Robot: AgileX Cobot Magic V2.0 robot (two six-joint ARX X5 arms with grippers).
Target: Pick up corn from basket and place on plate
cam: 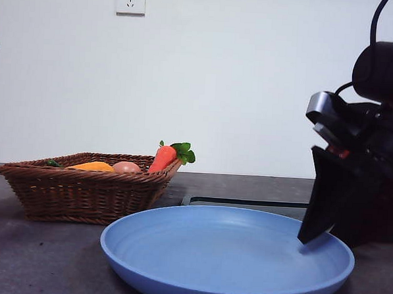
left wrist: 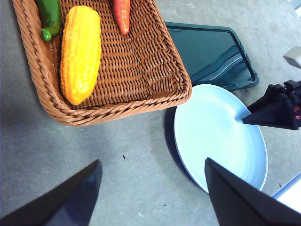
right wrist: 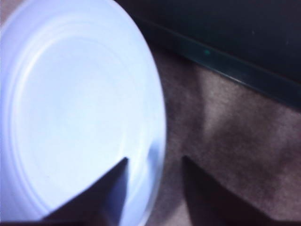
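Observation:
My right gripper takes hold of the blue plate by its thin rim (cam: 331,238) (right wrist: 154,172) next. The plate's broad side spreads far wider than the open fingers.
The corn (left wrist: 80,54) lies along one side of the woven basket (left wrist: 141,66), and in the front view only its top (cam: 93,166) shows over the basket's rim (cam: 82,194). My left gripper (left wrist: 153,162) hangs open above the bare table, on the near side of the basket, holding nothing. The blue plate (cam: 224,254) sits in front, to the right of the basket. My right gripper (right wrist: 155,160) is low at the plate's right rim (right wrist: 157,141), open, with one jaw inside the rim and one outside; from the front it is the dark mass (cam: 311,232).
Also in the basket are a carrot (cam: 164,157), a pale egg (cam: 126,167) and a green pepper (left wrist: 49,16). A flat dark green tray (left wrist: 211,52) lies behind the plate. A white wall stands at the back.

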